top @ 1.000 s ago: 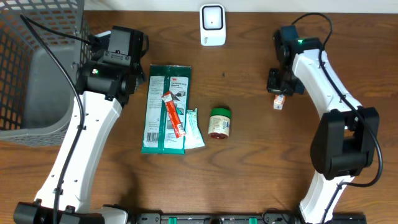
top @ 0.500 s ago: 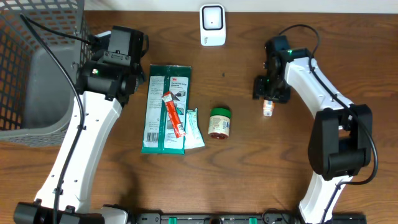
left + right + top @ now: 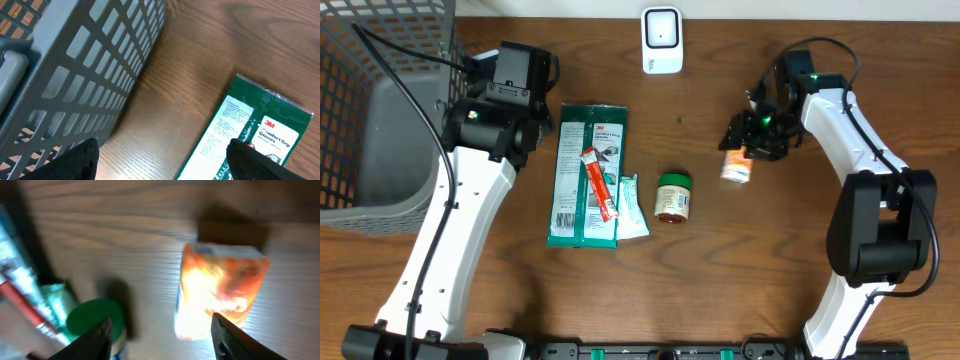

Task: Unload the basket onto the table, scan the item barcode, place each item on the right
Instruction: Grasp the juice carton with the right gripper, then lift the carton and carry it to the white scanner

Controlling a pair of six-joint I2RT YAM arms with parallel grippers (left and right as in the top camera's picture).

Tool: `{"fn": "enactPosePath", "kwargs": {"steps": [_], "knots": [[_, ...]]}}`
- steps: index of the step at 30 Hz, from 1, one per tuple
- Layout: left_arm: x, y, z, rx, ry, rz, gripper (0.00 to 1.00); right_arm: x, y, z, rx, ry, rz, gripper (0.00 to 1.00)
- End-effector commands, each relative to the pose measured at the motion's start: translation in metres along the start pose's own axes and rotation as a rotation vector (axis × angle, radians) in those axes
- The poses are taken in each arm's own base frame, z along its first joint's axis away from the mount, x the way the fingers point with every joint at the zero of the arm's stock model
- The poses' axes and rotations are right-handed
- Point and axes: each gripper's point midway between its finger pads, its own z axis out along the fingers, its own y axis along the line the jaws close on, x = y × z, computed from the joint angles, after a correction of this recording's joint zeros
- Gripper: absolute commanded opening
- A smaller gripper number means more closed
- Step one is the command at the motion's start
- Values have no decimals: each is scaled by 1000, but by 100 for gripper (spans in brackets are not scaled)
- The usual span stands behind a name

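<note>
My right gripper grabs the small box by its side away from the jar (image 3: 247, 286) next, to leave the rest uncovered for barcode scanning.
The item, a small orange and white box (image 3: 735, 166), lies on the wooden table just below and left of my right gripper (image 3: 756, 136). In the right wrist view the box (image 3: 220, 292) glows over-bright ahead of my right gripper (image 3: 162, 340), which is open and grips nothing. No barcode can be made out on it. The white scanner (image 3: 661, 40) stands at the back edge, centre. In the left wrist view my left gripper (image 3: 162, 165) hangs open and empty between the basket (image 3: 85, 60) and the green glove pack (image 3: 250, 135).
A green glove pack (image 3: 588, 185) lies mid-table with a red stick (image 3: 600, 185) across it and a teal sachet (image 3: 633, 207) beside it. A green-lidded jar (image 3: 673, 196) lies left of the box. A grey plastic basket (image 3: 380, 120) fills the left side.
My right gripper swung left with the box, opened and let it go; the box now lies on the table nearer the jar. The left arm has not moved.
</note>
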Motion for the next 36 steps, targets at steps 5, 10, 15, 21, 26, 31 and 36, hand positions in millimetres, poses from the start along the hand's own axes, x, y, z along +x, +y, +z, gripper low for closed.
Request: {"fn": "enactPosePath", "kwargs": {"steps": [5,10,15,21,26,31,36], "knots": [[1,3,3,-22,2,18,82,0,18,-13,-66,-13,-79,55],[1,3,3,-22,2,18,82,8,-8,-14,72,11,16,56],[1,3,3,-22,2,18,82,16,-23,-11,138,34,33,59],[1,3,3,-22,2,18,82,21,-37,1,178,39,37,59],[1,3,3,-22,2,18,82,21,-44,14,173,21,31,59],[1,3,3,-22,2,18,82,21,-49,20,171,11,40,58],[1,3,3,-22,2,18,82,15,-51,18,133,-12,69,58]]}}
